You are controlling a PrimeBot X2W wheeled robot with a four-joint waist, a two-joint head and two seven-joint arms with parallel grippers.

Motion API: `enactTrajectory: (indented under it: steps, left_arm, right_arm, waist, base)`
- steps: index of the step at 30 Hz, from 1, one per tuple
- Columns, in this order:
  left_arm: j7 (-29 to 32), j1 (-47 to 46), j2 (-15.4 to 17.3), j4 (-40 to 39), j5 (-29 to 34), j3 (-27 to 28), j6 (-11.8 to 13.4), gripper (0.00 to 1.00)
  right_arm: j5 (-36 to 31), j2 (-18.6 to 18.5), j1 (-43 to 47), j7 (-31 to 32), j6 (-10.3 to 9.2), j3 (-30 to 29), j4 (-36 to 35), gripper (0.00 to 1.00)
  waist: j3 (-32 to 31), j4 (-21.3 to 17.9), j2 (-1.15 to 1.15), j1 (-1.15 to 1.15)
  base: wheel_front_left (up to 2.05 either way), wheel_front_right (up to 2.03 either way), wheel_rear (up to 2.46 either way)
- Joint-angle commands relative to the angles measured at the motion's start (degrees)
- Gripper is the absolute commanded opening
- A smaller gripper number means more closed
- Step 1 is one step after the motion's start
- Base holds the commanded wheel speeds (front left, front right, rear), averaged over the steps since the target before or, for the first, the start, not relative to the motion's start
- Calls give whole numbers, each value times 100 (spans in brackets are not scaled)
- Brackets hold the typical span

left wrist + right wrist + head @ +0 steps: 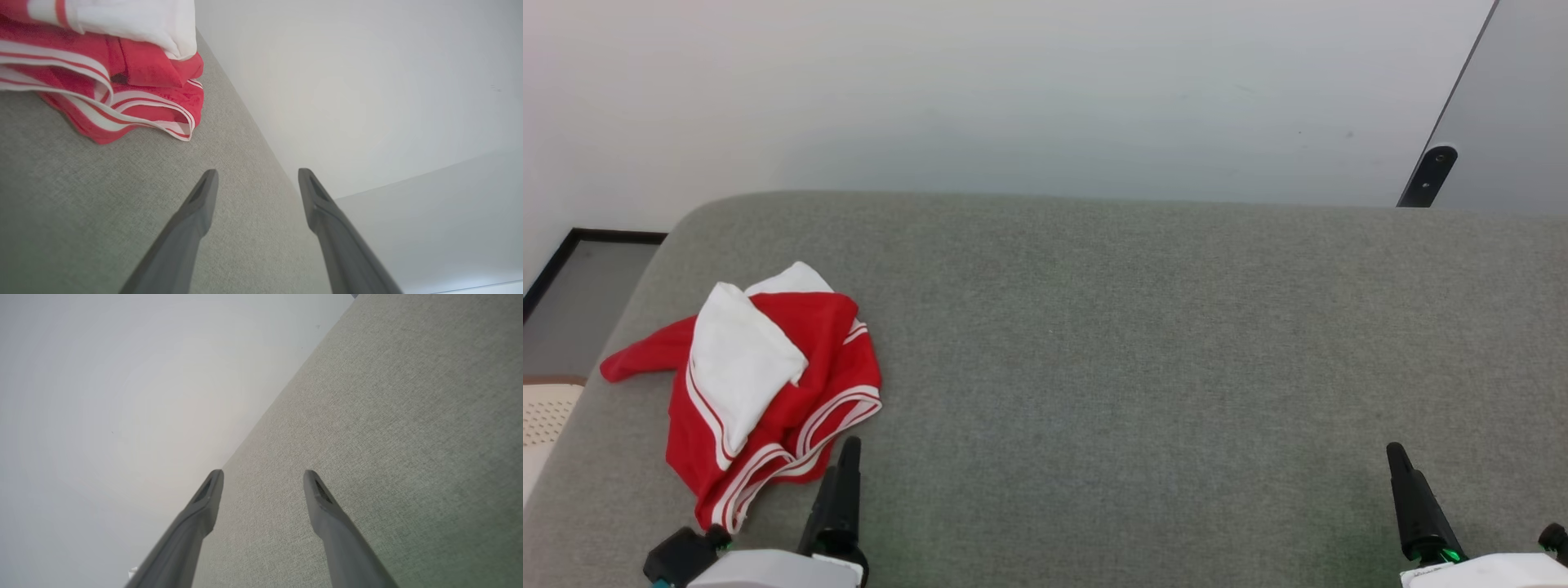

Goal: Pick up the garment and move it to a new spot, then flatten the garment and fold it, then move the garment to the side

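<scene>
I will grab the garment with my left gripper next by that raised white fold (750,358), because the white sleeve lies folded on top of the heap.
The garment (768,384) lies crumpled in a heap on the left part of the grey fabric surface (1143,343). It is red, with a white sleeve folded on top and red-and-white striped trim along its near edge. No number or lettering shows. My left gripper (784,490) stands open just in front of the heap, its right finger close to the striped hem. In the left wrist view the garment (122,81) sits at the upper left, apart from the open left gripper (257,173). My right gripper (1474,490) is open far to the right, over bare fabric (367,416).
A pale wall (1045,90) rises behind the surface's rounded far edge. A dark bracket (1429,175) and a grey panel stand at the back right. Past the left edge lie dark floor (580,302) and a pale perforated object (547,412).
</scene>
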Motion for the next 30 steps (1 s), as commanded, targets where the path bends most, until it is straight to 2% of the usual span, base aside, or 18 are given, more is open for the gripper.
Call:
enactTrajectory:
  steps: [1, 17, 30]
  left_arm:
    - [-73, -10, 26, -103, 286, -17, -26, 100]
    - [-366, 114, 32, -297, 2108, -193, 43, 100]
    - [-576, 244, 36, -423, 3427, -346, 186, 100]
  right_arm:
    - [-307, 0, 28, -58, 25, 3, -149, 100]
    - [-2385, 46, 257, -151, 33, -11, -548, 100]
    - [-3481, 110, 337, -297, 41, -125, -650, 100]
  waist:
    - [2, 0, 0, 0]
    - [29, 3, 0, 0]
    - [35, -13, 0, 0]
  base:
    - [0, 0, 0]
    - [0, 0, 0]
    - [0, 0, 0]
